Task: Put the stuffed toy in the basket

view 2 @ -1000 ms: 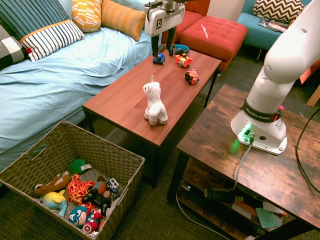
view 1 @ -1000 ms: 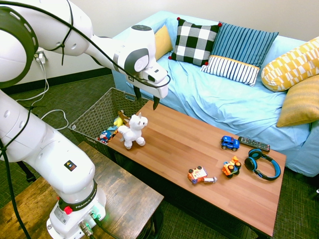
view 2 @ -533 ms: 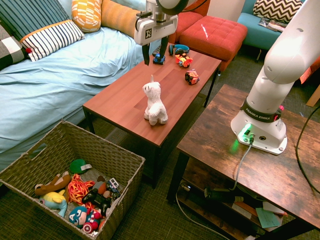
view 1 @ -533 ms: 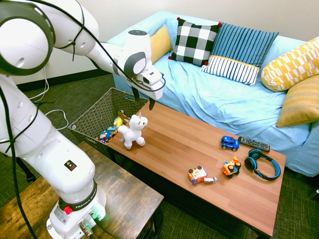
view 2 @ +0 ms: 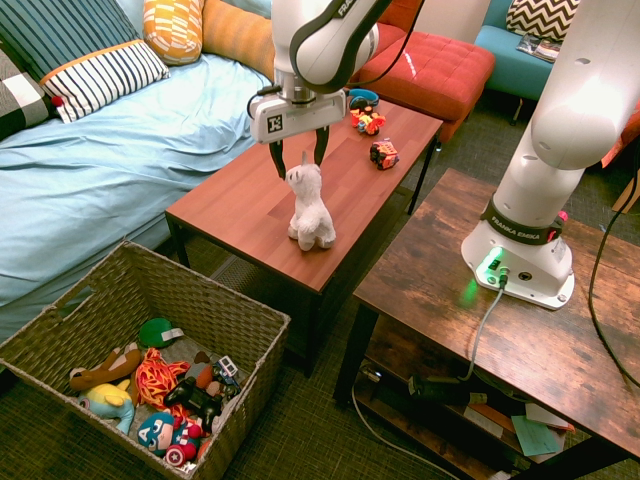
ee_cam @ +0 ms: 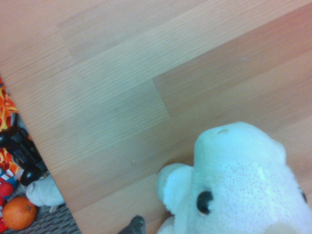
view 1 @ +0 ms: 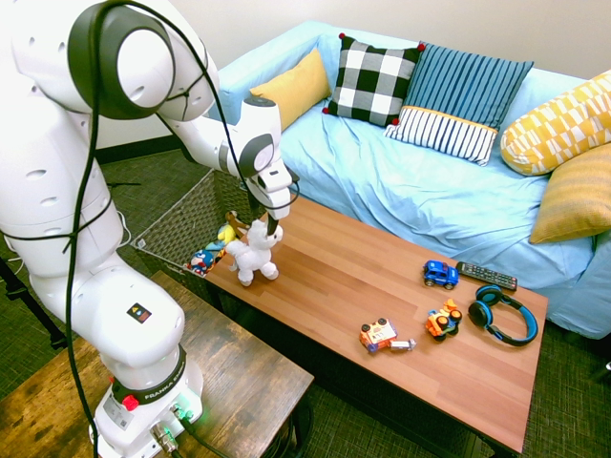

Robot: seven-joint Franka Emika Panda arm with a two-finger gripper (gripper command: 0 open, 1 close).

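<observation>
My gripper will close on the stuffed toy's head [view 2: 302, 168] at about this height, since my open fingers already reach down beside it.
The stuffed toy [view 1: 252, 254], a small white plush animal with pointed ears, stands upright near the end of the wooden coffee table [view 1: 382, 286]. My gripper [view 2: 300, 160] hangs just above the stuffed toy [view 2: 310, 208], open, with one finger on each side of its head and horn. It grips nothing. In the wrist view the stuffed toy's head [ee_cam: 239, 185] fills the lower right over the table boards. The basket [view 2: 210, 288], large and woven, sits on the floor past the table's end. Its wall [view 1: 186, 224] shows behind the toy, and several toys lie inside it.
Further along the table lie a blue car [view 1: 440, 275], an orange vehicle [view 1: 444, 320], an orange robot toy [view 1: 380, 335], headphones [view 1: 503, 313] and a remote [view 1: 485, 275]. A light blue sofa [view 1: 430, 191] with pillows runs along the far side. A dark wooden side table [view 2: 500, 340] stands near.
The arm has swung along the table toward its basket end and come down. The open fingers, earlier high and away from the toy, now straddle its head. The toy has not moved.
</observation>
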